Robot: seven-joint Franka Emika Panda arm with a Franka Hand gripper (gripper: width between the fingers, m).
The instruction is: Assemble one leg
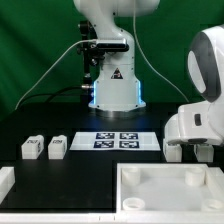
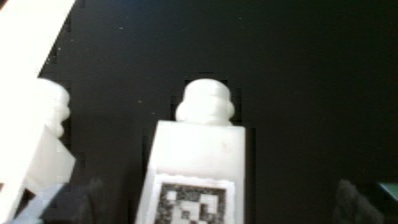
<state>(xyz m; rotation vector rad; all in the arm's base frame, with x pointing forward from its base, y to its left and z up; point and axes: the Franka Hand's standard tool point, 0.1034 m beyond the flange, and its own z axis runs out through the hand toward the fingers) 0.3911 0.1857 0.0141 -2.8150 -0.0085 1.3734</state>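
Note:
My fingertips reach down on either side of the tagged white leg [image 2: 192, 165], so my gripper closes on it next.
In the wrist view a white leg [image 2: 196, 150] with a rounded peg end and a black-and-white tag lies on the black table between my fingers. My gripper [image 2: 210, 212] is open; the dark fingertips [image 2: 54, 205] stand well apart on either side of the leg without touching it. A second leg [image 2: 45, 135] lies beside it. In the exterior view my gripper [image 1: 190, 150] hangs low at the right, just behind the tray, and the legs under it are partly visible. Two more legs [image 1: 32, 148] [image 1: 58, 147] lie at the exterior view's left.
The large white tray-like piece [image 1: 128, 196] with a raised rim lies at the front right. The marker board [image 1: 118, 140] lies in the middle before the robot base [image 1: 113, 90]. Another white part [image 1: 5, 181] sits at the front left edge.

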